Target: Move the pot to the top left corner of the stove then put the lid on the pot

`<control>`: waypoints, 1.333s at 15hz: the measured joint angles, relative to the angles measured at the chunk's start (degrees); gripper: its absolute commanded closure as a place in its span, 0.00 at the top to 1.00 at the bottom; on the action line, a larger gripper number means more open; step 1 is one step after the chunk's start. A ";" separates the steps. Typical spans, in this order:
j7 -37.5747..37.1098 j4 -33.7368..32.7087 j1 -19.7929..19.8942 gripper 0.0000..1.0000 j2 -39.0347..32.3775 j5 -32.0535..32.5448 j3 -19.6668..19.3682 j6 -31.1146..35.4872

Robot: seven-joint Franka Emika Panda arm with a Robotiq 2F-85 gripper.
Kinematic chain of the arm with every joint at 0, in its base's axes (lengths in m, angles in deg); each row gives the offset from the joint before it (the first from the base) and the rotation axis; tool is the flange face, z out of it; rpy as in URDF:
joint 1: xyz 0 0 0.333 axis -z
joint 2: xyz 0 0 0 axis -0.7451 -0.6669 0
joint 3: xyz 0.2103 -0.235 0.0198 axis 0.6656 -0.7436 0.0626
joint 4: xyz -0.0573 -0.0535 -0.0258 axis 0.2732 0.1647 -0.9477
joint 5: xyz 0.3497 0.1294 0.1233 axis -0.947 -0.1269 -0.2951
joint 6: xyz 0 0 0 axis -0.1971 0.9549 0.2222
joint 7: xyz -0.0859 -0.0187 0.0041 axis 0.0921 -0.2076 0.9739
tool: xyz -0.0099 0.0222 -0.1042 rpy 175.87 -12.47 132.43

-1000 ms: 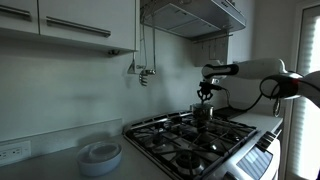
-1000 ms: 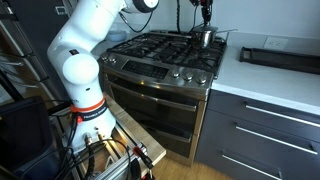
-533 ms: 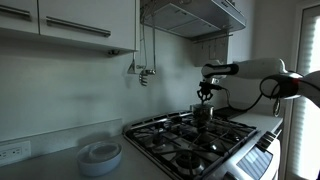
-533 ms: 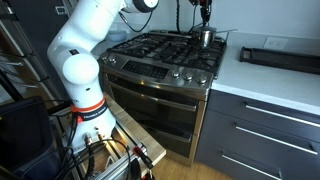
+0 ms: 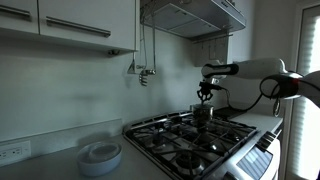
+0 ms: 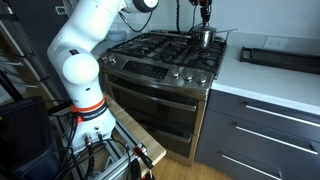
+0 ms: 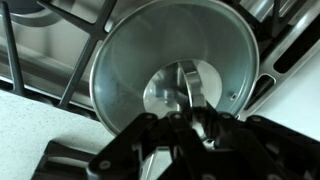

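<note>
My gripper lets go of the lid now, since my fingers are down at the pot's top and the lid's edge lies along the pot's rim.
The steel pot stands on a back corner burner of the stove; it also shows in an exterior view on the stove. My gripper hangs straight above it, as in an exterior view. In the wrist view the round silvery lid fills the middle, with its knob between my fingertips. The jaws are closed together on the knob. The lid hides the pot's rim, so I cannot tell whether it rests fully on the pot.
A white dish stack sits on the counter beside the stove. Utensils hang on the wall behind the burners, with a range hood overhead. A black tray lies on the white counter. Black grates surround the pot.
</note>
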 measured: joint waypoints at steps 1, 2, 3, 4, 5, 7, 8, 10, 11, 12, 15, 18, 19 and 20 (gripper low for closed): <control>0.00 0.01 0.00 0.34 0.00 -0.03 0.02 0.00; 0.00 0.02 0.00 0.35 0.00 -0.03 0.03 0.00; 0.00 0.04 0.00 0.42 0.00 -0.03 0.03 0.00; 0.00 0.20 -0.02 0.48 -0.01 -0.03 0.05 -0.01; 0.00 0.20 -0.11 0.55 0.03 -0.03 0.11 0.00; 0.00 0.19 -0.51 0.70 0.23 0.05 0.14 0.02; 0.03 0.21 -0.71 0.79 0.39 0.23 0.12 0.05; 0.45 0.39 -0.97 0.92 0.93 0.41 0.09 0.08; 0.96 0.62 -0.99 0.99 1.38 0.53 0.08 0.11; 1.47 0.91 -0.98 1.00 1.90 0.82 -0.04 0.20; 2.92 2.93 -0.81 1.00 4.18 2.15 -0.81 1.15; 3.70 5.97 -0.50 1.00 6.74 2.30 -1.02 2.40; 4.13 7.22 -0.51 0.99 7.59 2.29 -0.96 3.01; 4.69 8.60 -0.54 1.00 8.45 2.26 -0.84 3.78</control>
